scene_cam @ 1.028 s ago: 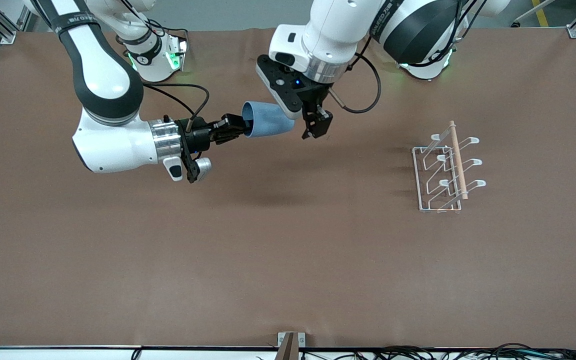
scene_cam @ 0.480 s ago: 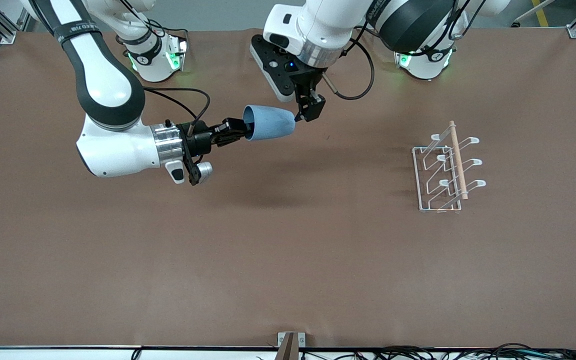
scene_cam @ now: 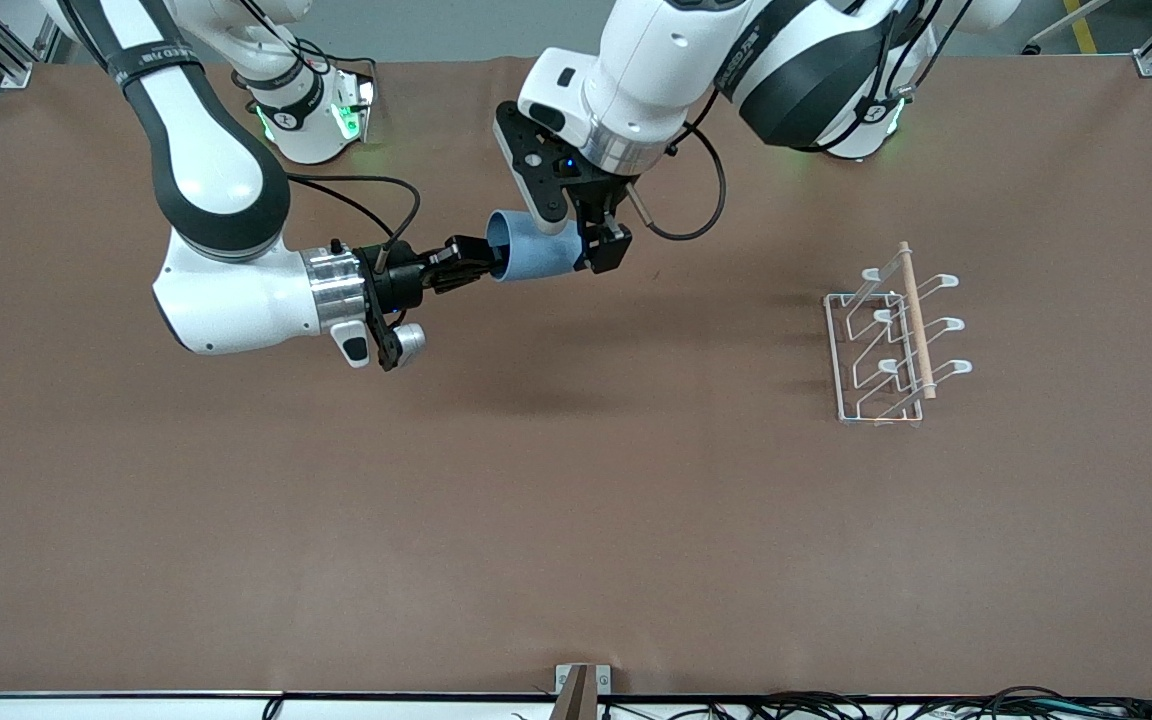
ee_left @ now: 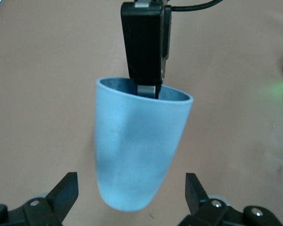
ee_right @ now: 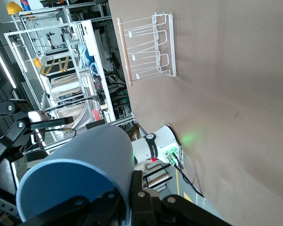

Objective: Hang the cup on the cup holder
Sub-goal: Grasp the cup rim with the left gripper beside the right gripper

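Observation:
My left gripper should next grab the light-blue cup by its closed end (ee_left: 127, 195), so the cup's open rim stays free to hang on the holder.
The light-blue cup (scene_cam: 534, 258) lies on its side in the air, held at its rim by my right gripper (scene_cam: 471, 264), which is shut on it. In the right wrist view the right gripper (ee_right: 132, 190) pinches the wall of the cup (ee_right: 80, 165). My left gripper (scene_cam: 594, 250) is open at the cup's closed end. In the left wrist view the left gripper (ee_left: 130, 190) has its fingers on either side of the bottom of the cup (ee_left: 139, 150), apart from it. The white wire cup holder (scene_cam: 886, 345) stands on the table toward the left arm's end, and also shows in the right wrist view (ee_right: 148, 44).
The brown table (scene_cam: 576, 520) is bare around the cup holder and under the cup. The arms' bases stand along the table's edge farthest from the front camera. The left arm's base (ee_right: 159, 147) with its green light shows in the right wrist view.
The left gripper has moved from beside the cup's closed end a little way across and down over that end, so its open fingers now straddle it. The right gripper keeps the cup almost still.

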Robot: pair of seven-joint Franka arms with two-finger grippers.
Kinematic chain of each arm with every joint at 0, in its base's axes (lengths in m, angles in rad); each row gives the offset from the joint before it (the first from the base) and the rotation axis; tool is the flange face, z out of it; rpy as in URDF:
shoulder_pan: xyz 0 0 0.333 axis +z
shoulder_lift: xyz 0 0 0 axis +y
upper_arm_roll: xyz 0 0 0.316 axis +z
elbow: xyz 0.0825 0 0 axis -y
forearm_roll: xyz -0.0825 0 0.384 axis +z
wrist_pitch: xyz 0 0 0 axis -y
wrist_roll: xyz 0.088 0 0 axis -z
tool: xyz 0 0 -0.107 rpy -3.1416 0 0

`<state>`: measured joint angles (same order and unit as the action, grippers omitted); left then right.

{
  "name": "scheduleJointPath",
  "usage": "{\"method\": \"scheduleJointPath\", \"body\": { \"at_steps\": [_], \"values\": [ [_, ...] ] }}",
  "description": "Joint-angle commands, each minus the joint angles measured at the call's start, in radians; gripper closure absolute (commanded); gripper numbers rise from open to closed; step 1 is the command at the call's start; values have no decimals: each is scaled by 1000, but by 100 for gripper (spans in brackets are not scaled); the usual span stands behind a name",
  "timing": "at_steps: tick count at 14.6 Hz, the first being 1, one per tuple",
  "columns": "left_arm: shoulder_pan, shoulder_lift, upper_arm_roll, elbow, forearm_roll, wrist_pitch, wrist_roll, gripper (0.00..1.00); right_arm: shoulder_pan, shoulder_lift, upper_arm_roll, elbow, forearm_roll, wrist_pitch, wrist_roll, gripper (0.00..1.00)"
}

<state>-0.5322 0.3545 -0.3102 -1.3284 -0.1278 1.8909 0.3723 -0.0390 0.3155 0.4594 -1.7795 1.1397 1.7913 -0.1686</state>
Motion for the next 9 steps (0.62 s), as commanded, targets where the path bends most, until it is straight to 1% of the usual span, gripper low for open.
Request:
{"method": "scheduleJointPath", "body": {
  "at_steps": [1,3,6,8,9],
  "values": [
    [-3,20,-1,9,-15,34,36,1,-7,-9,8,-11,29,2,-14,92],
    [-3,32,-1,9,-16,68,50,4,-7,-9,8,-11,29,2,-14,92],
    [-3,44,-1,8,-16,69,51,5,-7,-9,8,-12,29,2,-14,92],
    [-3,49,-12,8,-16,69,65,10,-6,-7,8,-12,29,2,-14,92],
    [-3,57,-15,8,-15,69,69,14,-4,-9,8,-12,29,2,-14,92]
  ]
}}
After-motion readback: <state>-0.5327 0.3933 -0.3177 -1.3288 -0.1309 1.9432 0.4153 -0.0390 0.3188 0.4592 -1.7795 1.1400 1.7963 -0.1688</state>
